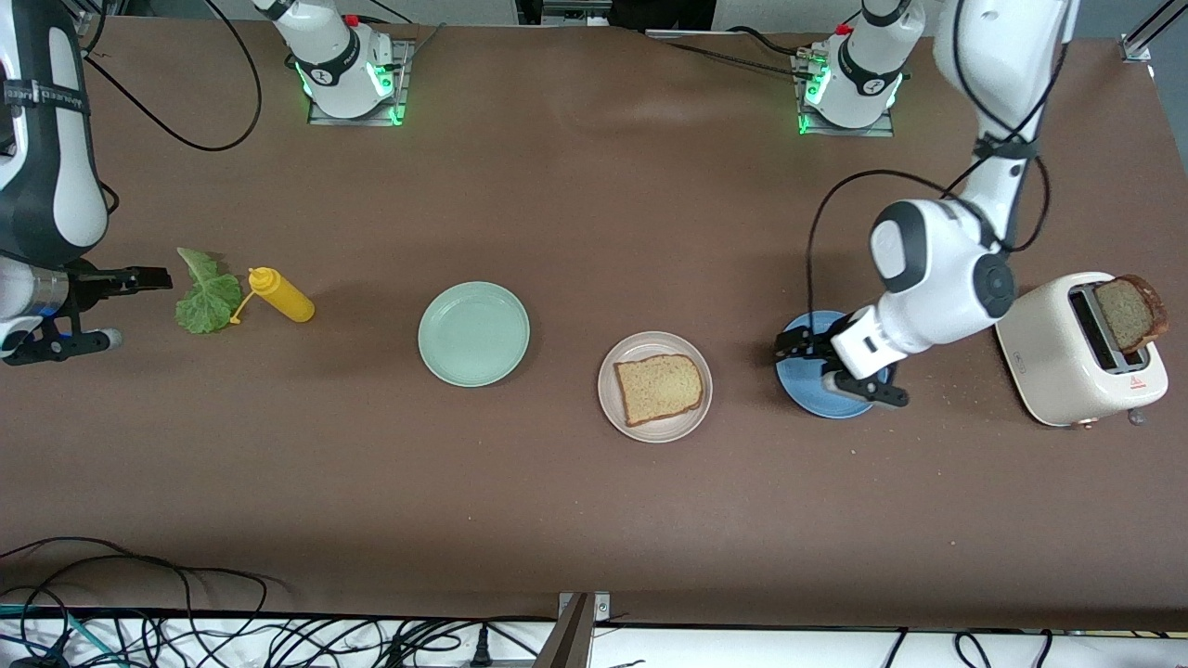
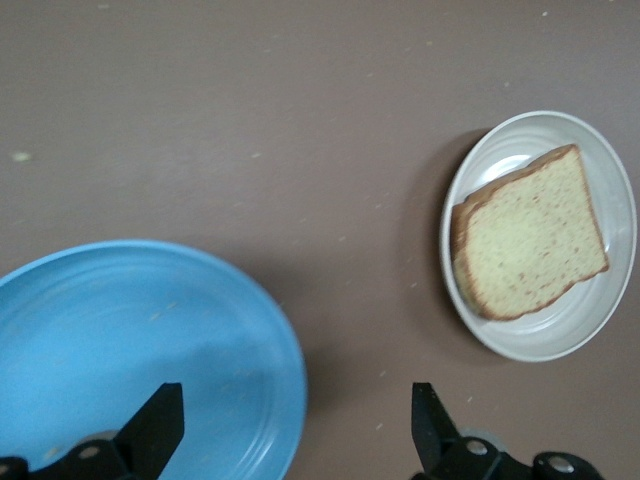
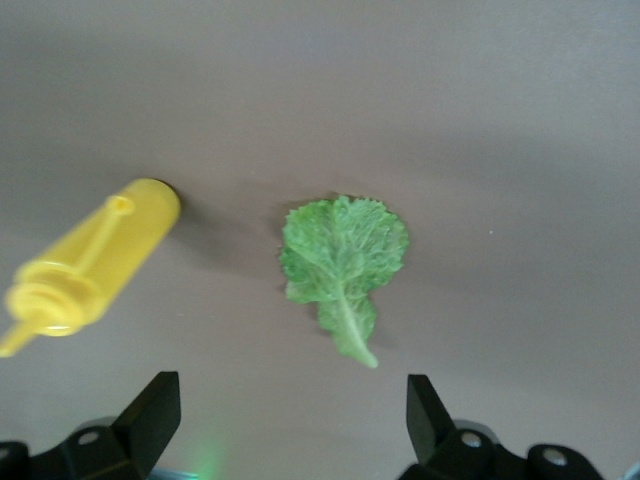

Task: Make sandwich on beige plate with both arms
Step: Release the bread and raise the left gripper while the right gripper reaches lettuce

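Note:
My right gripper pinches the lettuce leaf by its stem (image 3: 355, 340) next, to build the sandwich on the beige plate.
The beige plate (image 1: 698, 411) lies at mid-table with one bread slice (image 1: 657, 387) flat on it; both also show in the left wrist view, the plate (image 2: 530, 345) and the slice (image 2: 530, 240). A second bread slice (image 1: 1130, 313) sticks up out of the toaster (image 1: 1067, 366). The lettuce leaf (image 1: 206, 292) lies on the table toward the right arm's end. My left gripper (image 1: 789, 345) (image 2: 295, 425) is open and empty over the edge of the blue plate (image 1: 817, 404) (image 2: 130, 340). My right gripper (image 1: 160, 278) (image 3: 290, 415) is open and empty, just beside the lettuce (image 3: 345, 255).
A yellow squeeze bottle (image 1: 281, 294) (image 3: 90, 265) lies beside the lettuce. A mint-green plate (image 1: 473, 333) sits between the bottle and the beige plate. The toaster stands at the left arm's end of the table. Cables run along the table's near edge.

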